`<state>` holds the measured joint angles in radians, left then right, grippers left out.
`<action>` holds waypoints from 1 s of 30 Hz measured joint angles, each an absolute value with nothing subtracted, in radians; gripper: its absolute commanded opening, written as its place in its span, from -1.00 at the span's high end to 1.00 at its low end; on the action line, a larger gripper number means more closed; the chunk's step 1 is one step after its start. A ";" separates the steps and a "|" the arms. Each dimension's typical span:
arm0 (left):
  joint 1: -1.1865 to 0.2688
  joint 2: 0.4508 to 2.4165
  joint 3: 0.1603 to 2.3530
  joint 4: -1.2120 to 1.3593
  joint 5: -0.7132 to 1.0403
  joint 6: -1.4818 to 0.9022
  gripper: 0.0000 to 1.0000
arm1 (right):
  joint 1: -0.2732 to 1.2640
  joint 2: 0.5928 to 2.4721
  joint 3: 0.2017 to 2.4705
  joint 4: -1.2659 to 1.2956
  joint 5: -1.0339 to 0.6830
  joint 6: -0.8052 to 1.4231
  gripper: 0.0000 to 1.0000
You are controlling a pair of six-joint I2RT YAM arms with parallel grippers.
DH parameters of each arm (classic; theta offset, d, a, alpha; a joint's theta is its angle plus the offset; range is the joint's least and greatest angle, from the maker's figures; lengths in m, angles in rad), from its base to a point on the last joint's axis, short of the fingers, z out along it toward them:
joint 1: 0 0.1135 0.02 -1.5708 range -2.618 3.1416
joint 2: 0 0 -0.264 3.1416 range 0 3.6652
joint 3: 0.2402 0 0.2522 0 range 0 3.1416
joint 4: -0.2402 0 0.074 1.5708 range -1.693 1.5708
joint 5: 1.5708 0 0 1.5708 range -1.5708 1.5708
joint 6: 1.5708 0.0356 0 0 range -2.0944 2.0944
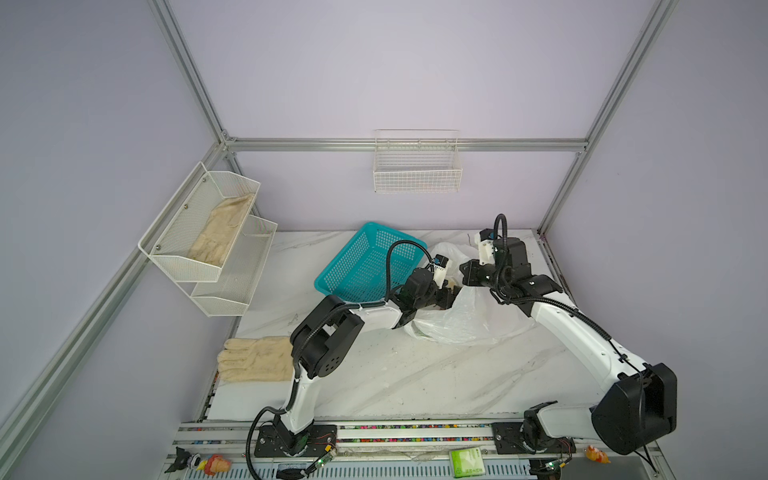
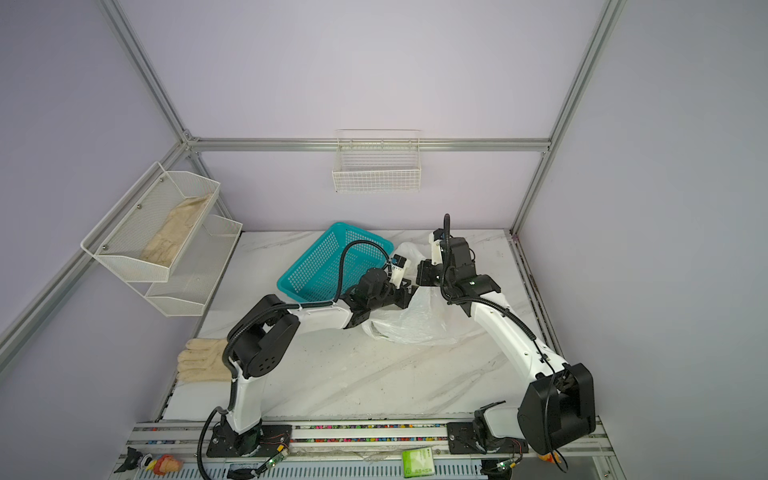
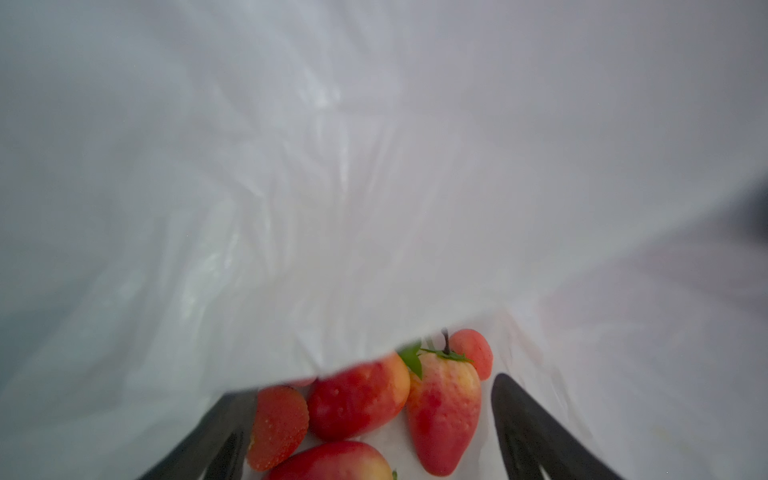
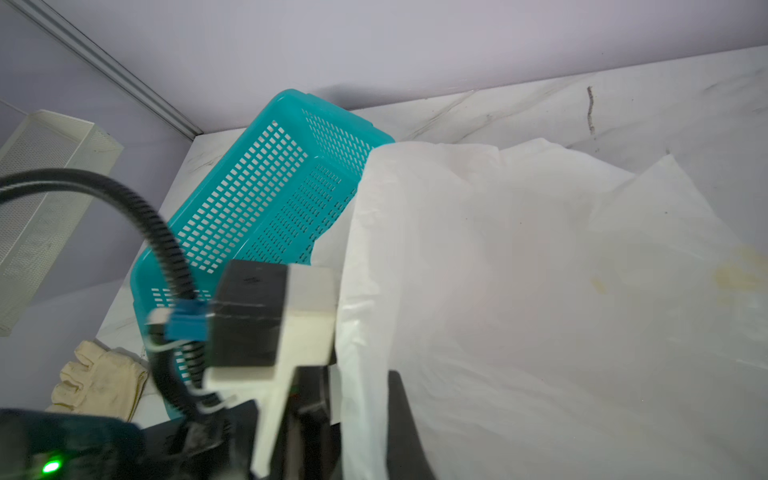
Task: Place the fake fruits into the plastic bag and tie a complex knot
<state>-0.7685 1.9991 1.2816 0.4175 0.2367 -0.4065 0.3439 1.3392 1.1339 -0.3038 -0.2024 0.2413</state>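
My left gripper will next grab the plastic bag (image 1: pixel 469 322) by the rim of the bag's opening on the basket side, because my right gripper already holds the other side of the rim.
The plastic bag (image 1: pixel 469 322) (image 2: pixel 419 326) lies crumpled at the back middle of the marble table, thin and translucent white. My left gripper (image 1: pixel 451 293) (image 2: pixel 411 296) reaches into its mouth. In the left wrist view it (image 3: pixel 374 390) is open inside the bag (image 3: pixel 374 166), and several fake fruits lie loose on the bag floor between its fingers: a strawberry with a green cap (image 3: pixel 442 411), a rounder one (image 3: pixel 357 401) and a cut-faced one (image 3: pixel 278 426). My right gripper (image 1: pixel 465 272) (image 4: pixel 361 382) is shut on the bag's rim (image 4: pixel 365 291) and holds it up.
A teal perforated basket (image 1: pixel 365 266) (image 4: pixel 266 195) leans just left of the bag, behind my left wrist. A beige glove (image 1: pixel 257 359) lies at the table's left edge. A wall shelf (image 1: pixel 208 241) holds another glove. A wire basket (image 1: pixel 417 166) hangs on the back wall.
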 measured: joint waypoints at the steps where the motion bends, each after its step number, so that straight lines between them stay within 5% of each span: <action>1: -0.762 1.963 1.265 0.402 0.249 -0.392 -0.77 | 0.342 1.334 1.131 -0.306 -0.197 0.237 1.00; 17: -0.621 1.617 1.097 0.000 0.278 -0.074 -0.73 | 0.336 1.304 1.112 -0.332 -0.161 0.212 1.00; 30: -0.611 1.866 1.335 -0.139 0.265 -0.044 -0.60 | 0.336 1.303 1.112 -0.334 -0.162 0.211 1.00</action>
